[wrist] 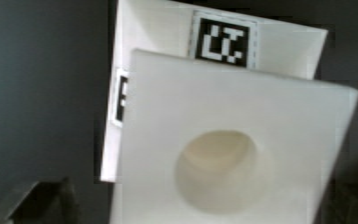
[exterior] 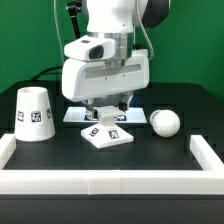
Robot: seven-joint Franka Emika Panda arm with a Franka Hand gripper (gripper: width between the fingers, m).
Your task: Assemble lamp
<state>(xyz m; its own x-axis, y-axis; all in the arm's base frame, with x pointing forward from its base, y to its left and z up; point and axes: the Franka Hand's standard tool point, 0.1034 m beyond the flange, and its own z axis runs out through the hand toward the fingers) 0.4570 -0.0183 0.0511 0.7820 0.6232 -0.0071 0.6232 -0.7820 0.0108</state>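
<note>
My gripper should pick up the lamp base by its raised square post next. This will keep the lamp base's round socket free for the bulb (exterior: 164, 122).
The flat square lamp base (exterior: 108, 133) lies on the black table under my gripper (exterior: 108, 110). In the wrist view the base (wrist: 229, 110) fills most of the picture, with its round socket (wrist: 220, 165) showing. My gripper (wrist: 202, 208) is open, and its dark fingers (wrist: 43, 203) stand on either side of the base, the one on the marker-tag side clearly apart from it. The tapered shade (exterior: 35, 112) stands at the exterior view's left. The ball-shaped bulb (exterior: 164, 122) lies at the exterior view's right.
The marker board (exterior: 76, 115) lies just behind the base. A low white wall (exterior: 110, 182) runs along the front and sides of the table. A green backdrop stands behind.
</note>
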